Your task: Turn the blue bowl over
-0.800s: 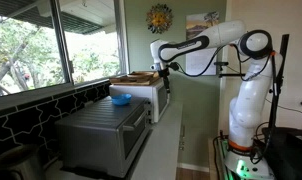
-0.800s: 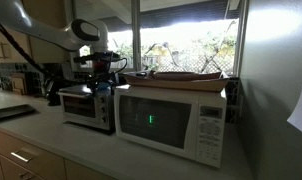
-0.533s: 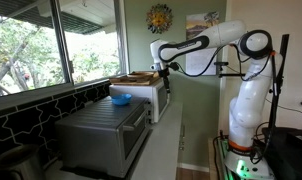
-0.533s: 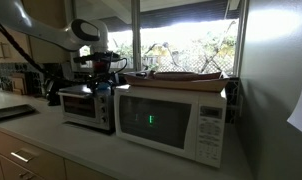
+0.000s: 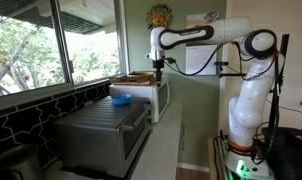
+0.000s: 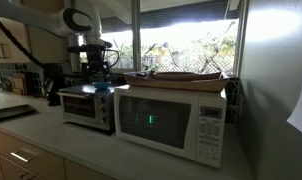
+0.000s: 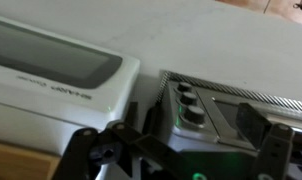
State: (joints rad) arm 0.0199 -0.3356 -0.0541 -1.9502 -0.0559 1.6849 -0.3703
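I will next pick up the blue bowl with my gripper by one edge of its rim to turn it over. The rest of the bowl stays free that way.
The blue bowl (image 5: pixel 120 99) is small, round and light blue, and rests on top of the grey oven (image 5: pixel 103 130). It also shows as a pale blue patch in an exterior view (image 6: pixel 98 88). My gripper (image 5: pixel 159 64) hangs in the air above the appliances, higher than the bowl and not touching it. It also shows in the other exterior view (image 6: pixel 95 71). In the wrist view the gripper (image 7: pixel 178 150) is open and empty, with the oven's knobs (image 7: pixel 188 106) below it. The bowl is out of the wrist view.
A white microwave (image 6: pixel 173 117) stands right beside the oven (image 6: pixel 88 107), with a flat tray (image 6: pixel 186 76) on top. It also shows in the wrist view (image 7: pixel 51 75). Windows run behind the counter. The robot's base (image 5: pixel 243 125) stands across the aisle.
The arm has lifted; my gripper has risen and shifted a little, away from the oven top. The bowl has not moved.
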